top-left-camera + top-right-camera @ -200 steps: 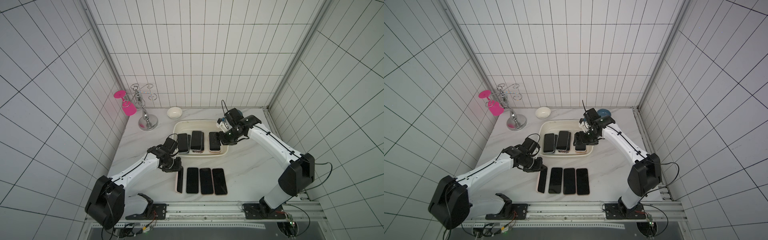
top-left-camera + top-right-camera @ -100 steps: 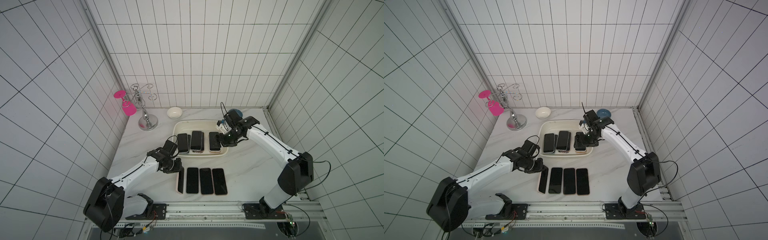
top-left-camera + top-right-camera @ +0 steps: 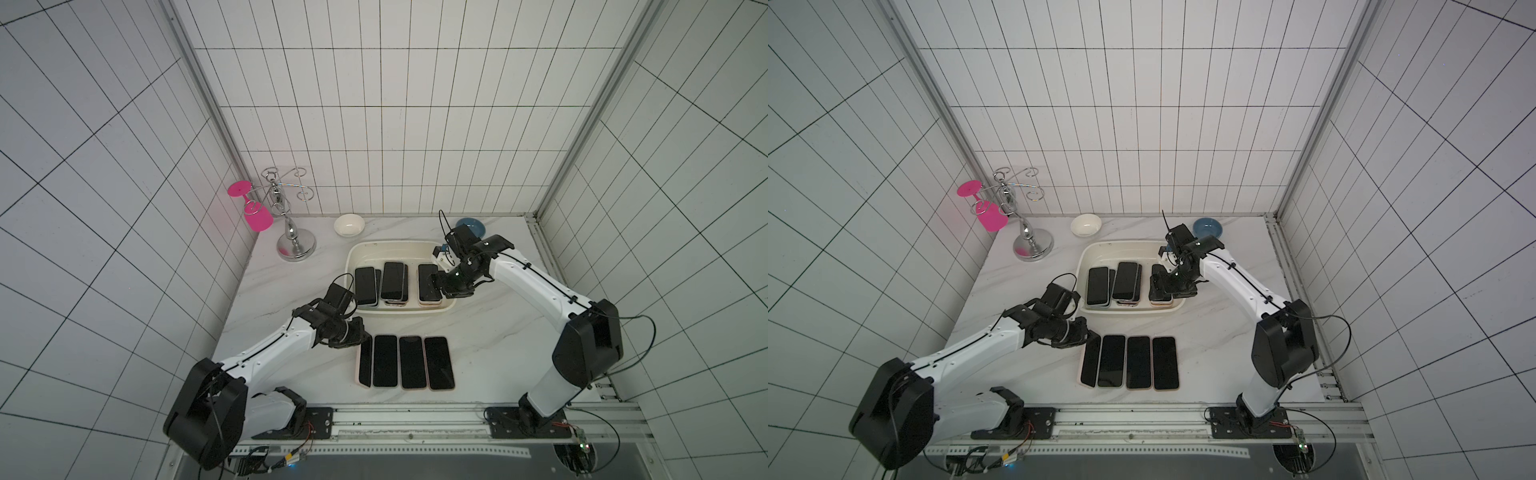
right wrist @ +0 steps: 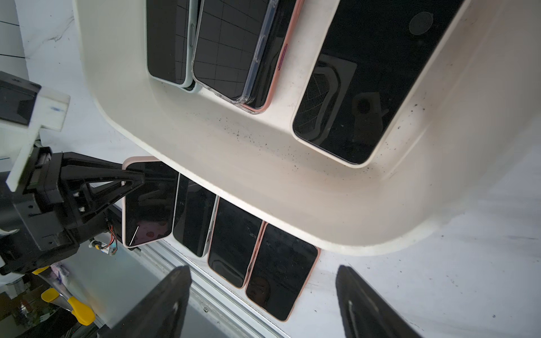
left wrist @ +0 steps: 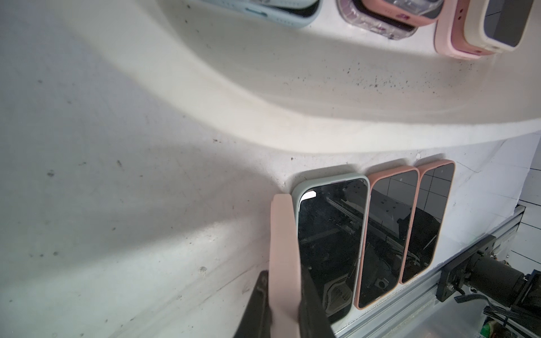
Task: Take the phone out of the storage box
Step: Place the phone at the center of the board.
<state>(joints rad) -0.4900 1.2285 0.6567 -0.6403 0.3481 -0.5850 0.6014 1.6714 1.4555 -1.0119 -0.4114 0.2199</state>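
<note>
The pink-cased phone (image 3: 365,360) (image 5: 282,240) leans with its lower edge on the tabletop beside the row, so it is time for my left gripper to release the phone now.
The cream-white storage box (image 3: 390,243) (image 3: 1121,243) stands mid-table and holds several dark-screened phones. My left gripper (image 3: 362,334) (image 5: 284,278) is shut on a pink-cased phone (image 3: 365,360) (image 5: 282,240), held on its edge at the left end of a row of three phones (image 3: 412,362) lying flat in front of the box. My right gripper (image 3: 434,284) (image 4: 262,270) is open, hovering over the box's right end above the rightmost phone (image 3: 426,274) (image 4: 366,82), with nothing between its fingers.
A white bowl (image 3: 349,225) and a blue bowl (image 3: 471,226) sit behind the box. At the back left stands a chrome glass rack (image 3: 291,245) with a pink glass (image 3: 257,216) hanging from it. A metal rail (image 3: 415,419) runs along the table's front edge.
The left gripper has shifted slightly toward the front row with the pink-cased phone still in its grip. The right gripper has edged a little over the box's rightmost phone.
</note>
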